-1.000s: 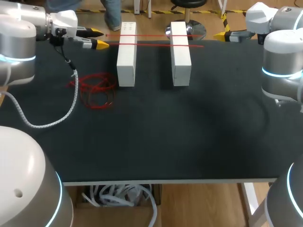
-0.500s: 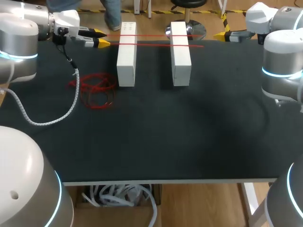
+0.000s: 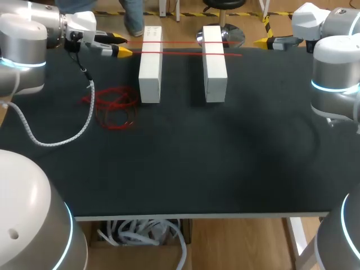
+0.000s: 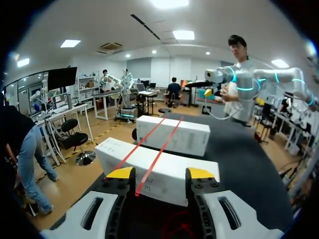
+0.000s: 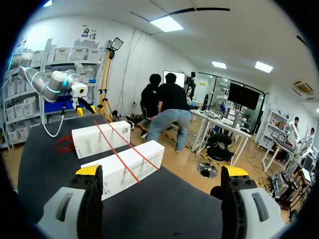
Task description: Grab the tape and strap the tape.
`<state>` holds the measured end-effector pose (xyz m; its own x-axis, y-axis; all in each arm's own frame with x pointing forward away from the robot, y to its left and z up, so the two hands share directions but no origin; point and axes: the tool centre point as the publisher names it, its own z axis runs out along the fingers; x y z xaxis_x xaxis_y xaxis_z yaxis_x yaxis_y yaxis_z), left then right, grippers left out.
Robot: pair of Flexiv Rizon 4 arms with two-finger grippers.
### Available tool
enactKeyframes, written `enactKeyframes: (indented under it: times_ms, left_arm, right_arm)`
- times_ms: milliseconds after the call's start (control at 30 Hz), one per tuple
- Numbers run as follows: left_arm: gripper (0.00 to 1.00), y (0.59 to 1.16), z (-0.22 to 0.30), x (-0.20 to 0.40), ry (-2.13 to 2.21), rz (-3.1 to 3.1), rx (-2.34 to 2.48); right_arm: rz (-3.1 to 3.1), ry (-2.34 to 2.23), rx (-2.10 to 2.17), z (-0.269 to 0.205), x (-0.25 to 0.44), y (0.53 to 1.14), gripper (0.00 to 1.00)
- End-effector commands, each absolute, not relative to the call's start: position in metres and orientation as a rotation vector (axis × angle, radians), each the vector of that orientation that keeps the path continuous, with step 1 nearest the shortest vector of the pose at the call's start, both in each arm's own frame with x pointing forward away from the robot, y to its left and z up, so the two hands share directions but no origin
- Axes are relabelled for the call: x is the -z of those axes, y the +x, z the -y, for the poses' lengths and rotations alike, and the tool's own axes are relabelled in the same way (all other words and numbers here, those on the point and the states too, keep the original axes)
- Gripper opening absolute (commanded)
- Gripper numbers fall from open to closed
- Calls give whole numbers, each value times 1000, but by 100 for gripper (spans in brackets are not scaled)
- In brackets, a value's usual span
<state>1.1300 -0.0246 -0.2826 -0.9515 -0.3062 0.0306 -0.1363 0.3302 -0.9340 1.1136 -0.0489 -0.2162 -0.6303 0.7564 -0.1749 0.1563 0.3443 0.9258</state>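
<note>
My left gripper grabs the red tape by its loose end [image 3: 135, 52] [image 4: 138, 191] next, to lift the tape off the white boxes.
Two thin red tape straps [image 3: 185, 41] [image 3: 185, 54] run across two white boxes, the left one [image 3: 150, 67] and the right one [image 3: 214, 70], at the table's far side. My left gripper [image 3: 120, 45] hovers just left of the left box, at the straps' left ends, open. In the left wrist view the nearer strap [image 4: 155, 160] ends between the fingers of my left gripper [image 4: 159, 174], close to one finger and not pinched. My right gripper [image 3: 263, 42] is held open to the right of the right box; in its wrist view the right gripper [image 5: 162, 172] stands wide with both boxes [image 5: 124, 167] ahead.
A loose tangle of red tape [image 3: 112, 104] lies on the dark table [image 3: 225, 157] left of the boxes. The left arm's grey cable [image 3: 56, 143] loops over the table's left part.
My left gripper has edged a little to the right, toward the left box and the strap ends. The right arm, boxes and straps have not moved.
</note>
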Motion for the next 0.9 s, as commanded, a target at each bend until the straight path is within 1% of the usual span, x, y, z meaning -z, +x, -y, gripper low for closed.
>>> enactKeyframes:
  times_ms: [33, 67, 133, 167, 200, 267, 333, 400, 467, 533, 600, 733, 833, 900]
  left_arm:
    - [44, 1137, 24, 287, -409, -2440, 1691]
    - [44, 1138, 24, 288, -412, -2439, 1690]
    - [37, 1140, 24, 291, -413, -2440, 1688]
    - [37, 1141, 23, 292, -414, -2439, 1689]
    - [41, 1142, 23, 294, -414, -2439, 1690]
    - [44, 1145, 22, 297, -419, -2439, 1689]
    - [43, 1147, 21, 300, -422, -2437, 1686]
    - [44, 1149, 20, 302, -428, -2434, 1685]
    - [42, 1151, 19, 304, -440, -2426, 1691]
    - [43, 1153, 18, 307, -441, -2425, 1691]
    - [40, 1155, 18, 309, -440, -2424, 1691]
    - [44, 1157, 15, 313, -459, -2410, 1700]
    - [38, 1158, 15, 315, -464, -2405, 1704]
    - [43, 1159, 14, 317, -467, -2404, 1705]
  right_arm:
    - [-2012, 794, -1289, 49, 216, 1114, 100]
    - [-2012, 794, -1289, 49, 216, 1114, 100]
    - [-2012, 794, -1289, 49, 216, 1114, 100]
    - [-2012, 794, -1289, 49, 216, 1114, 100]
    - [-2012, 794, -1289, 49, 216, 1114, 100]
    - [-2012, 794, -1289, 49, 216, 1114, 100]
    - [-2012, 794, -1289, 49, 216, 1114, 100]
    - [-2012, 794, -1289, 49, 216, 1114, 100]
    - [-2012, 794, -1289, 49, 216, 1114, 100]
    - [-2012, 794, -1289, 49, 216, 1114, 100]
    - [-2012, 794, -1289, 49, 216, 1114, 100]
    - [-2012, 794, -1289, 49, 216, 1114, 100]
    - [-2012, 794, -1289, 49, 216, 1114, 100]
    - [-2012, 794, -1289, 49, 216, 1114, 100]
